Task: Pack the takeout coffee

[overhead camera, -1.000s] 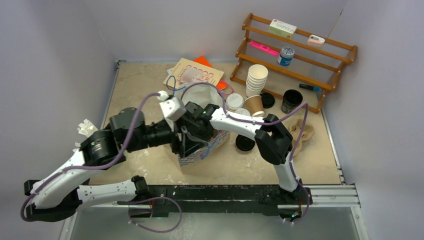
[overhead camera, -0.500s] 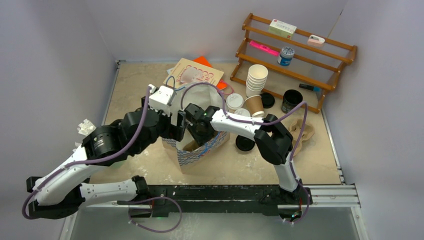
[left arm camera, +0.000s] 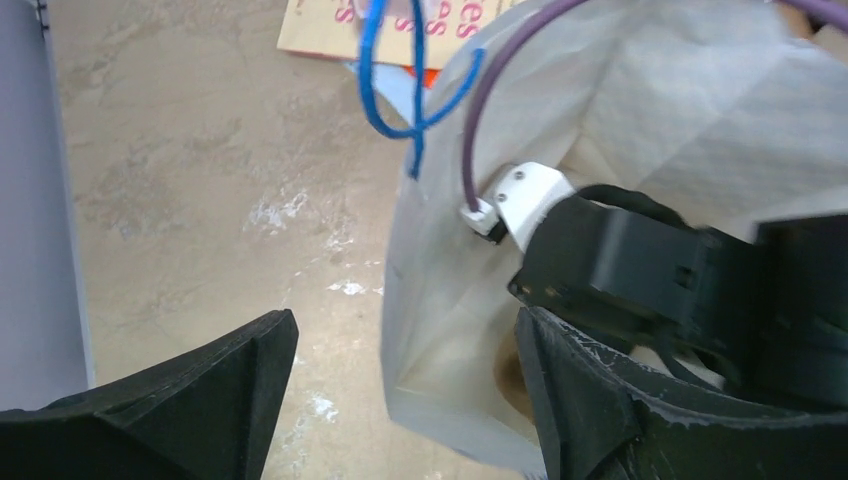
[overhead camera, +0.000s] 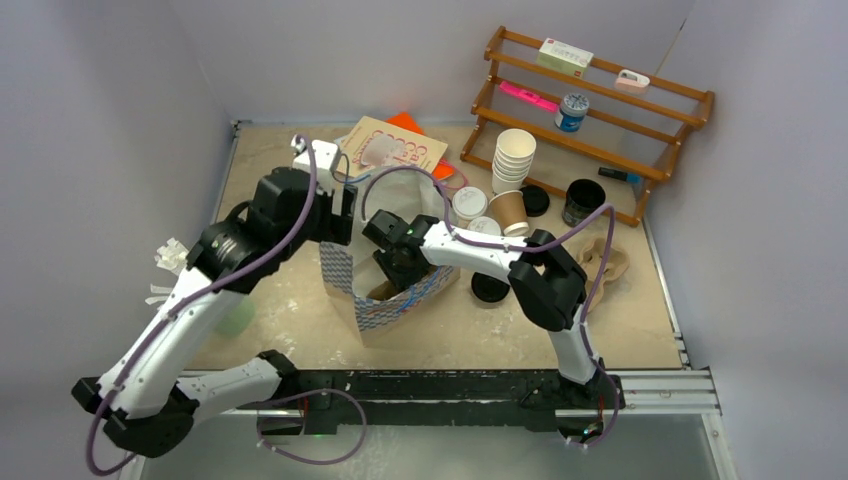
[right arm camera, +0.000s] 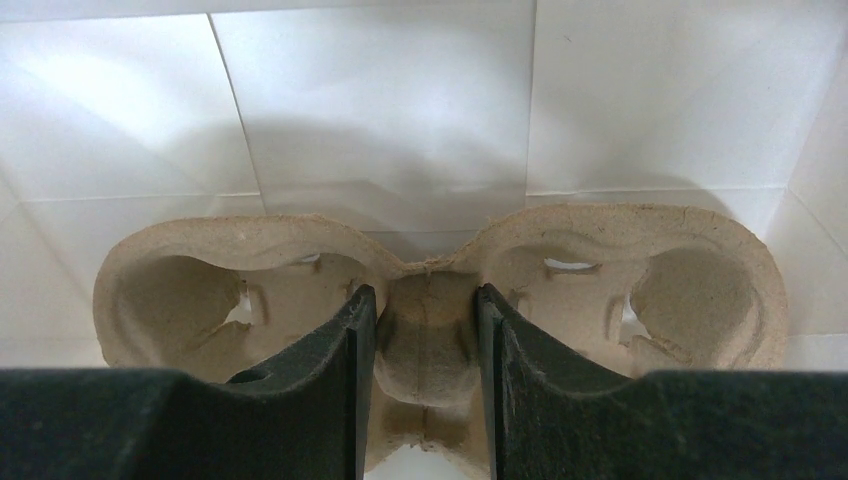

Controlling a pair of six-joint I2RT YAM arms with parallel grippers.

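Next, my left gripper grabs the paper bag by its side rim (left arm camera: 393,300), which leaves the bag's opening free for my right gripper to come out, as the carrier is already inside.
My right gripper (overhead camera: 396,268) reaches down into the open paper bag (overhead camera: 385,312). In the right wrist view it (right arm camera: 428,310) is shut on the middle ridge of a brown cardboard cup carrier (right arm camera: 200,290), with the bag's white inner wall (right arm camera: 400,100) behind. My left gripper (overhead camera: 338,215) hangs open at the bag's far left edge. From the left wrist, the gripper (left arm camera: 405,335) has the bag's rim (left arm camera: 430,300) between its wide jaws, untouched. White lids (overhead camera: 468,203) and a black cup (overhead camera: 583,200) stand on the table by the rack.
A wooden rack (overhead camera: 600,90) stands at the back right, with a stack of white cups (overhead camera: 514,158) and a brown lidless cup (overhead camera: 510,210) before it. Loose black lids (overhead camera: 490,287) and a second carrier (overhead camera: 603,262) lie right of the bag. Papers (overhead camera: 385,150) lie behind.
My left gripper has opened, come down and moved across to the bag's far left edge. The right gripper has stayed in the bag, holding the carrier.
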